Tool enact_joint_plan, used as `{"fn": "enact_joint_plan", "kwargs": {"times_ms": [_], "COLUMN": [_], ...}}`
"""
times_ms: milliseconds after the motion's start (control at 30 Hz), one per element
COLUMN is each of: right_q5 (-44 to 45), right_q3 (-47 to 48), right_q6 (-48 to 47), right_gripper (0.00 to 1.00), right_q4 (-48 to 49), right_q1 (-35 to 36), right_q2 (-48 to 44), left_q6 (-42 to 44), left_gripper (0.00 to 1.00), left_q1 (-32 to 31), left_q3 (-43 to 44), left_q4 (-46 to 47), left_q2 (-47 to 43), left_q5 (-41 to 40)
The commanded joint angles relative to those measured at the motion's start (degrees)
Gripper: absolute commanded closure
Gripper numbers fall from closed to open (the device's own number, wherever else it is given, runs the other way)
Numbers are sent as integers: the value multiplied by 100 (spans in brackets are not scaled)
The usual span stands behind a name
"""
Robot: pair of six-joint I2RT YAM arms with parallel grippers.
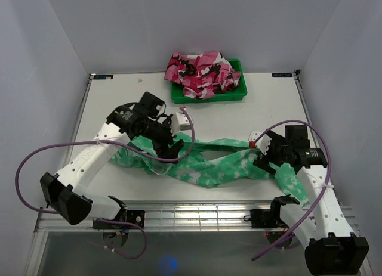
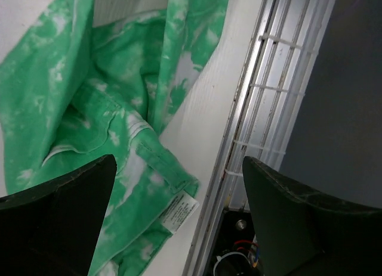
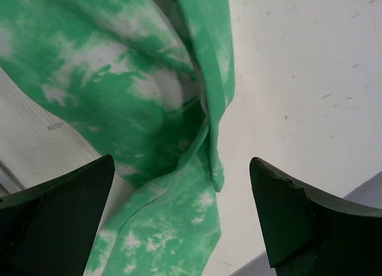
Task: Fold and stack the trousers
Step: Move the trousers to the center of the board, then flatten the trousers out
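I will next grab the green trousers [image 1: 221, 166] by the waistband [image 1: 163, 167] with my left gripper, opposite their leg end. This will stretch them out lengthwise for folding.
The green tie-dye trousers [image 1: 221, 166] lie crumpled and twisted across the front of the table, from left to right. My left gripper [image 1: 169, 149] is open above their left end; in the left wrist view the waistband with its white label [image 2: 178, 210] lies between the fingers [image 2: 59, 216]. My right gripper [image 1: 261, 154] is open over the right end; the right wrist view shows a folded leg edge [image 3: 212, 151] between the spread fingers [image 3: 298, 222]. Neither gripper holds cloth.
A green tray [image 1: 238, 95] at the back centre holds a crumpled pink, white and black garment [image 1: 203, 73]. The table's front edge with metal rails [image 2: 250, 109] runs close to the trousers. White walls enclose the table on three sides.
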Motion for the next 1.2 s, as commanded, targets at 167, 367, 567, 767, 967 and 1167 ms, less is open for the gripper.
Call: {"fn": "enact_joint_plan", "kwargs": {"times_ms": [167, 367, 567, 767, 967, 1167], "right_q5": [38, 469, 1347, 2077, 2780, 2974], "right_q3": [-30, -233, -514, -733, -1252, -1753], "right_q6": [464, 639, 850, 1210, 1352, 1255], "right_gripper": [7, 9, 19, 27, 31, 52], "right_q4": [-113, 169, 643, 872, 1004, 1127], "right_q1": [-15, -23, -15, -23, -23, -50], "right_q2": [396, 652, 784, 863, 635, 371], "left_q6": [-475, -624, -713, -818, -871, -924], "left_gripper": [5, 22, 68, 100, 100, 100], "left_q1": [-1274, -1398, -1355, -775, 323, 1053], "left_q3": [-370, -1127, -1233, -820, -460, -213], "left_q4": [167, 598, 809, 704, 844, 968], "left_q2": [331, 550, 315, 77, 41, -64], "left_q5": [-1999, -3230, -4039, -3934, -3689, -3162]}}
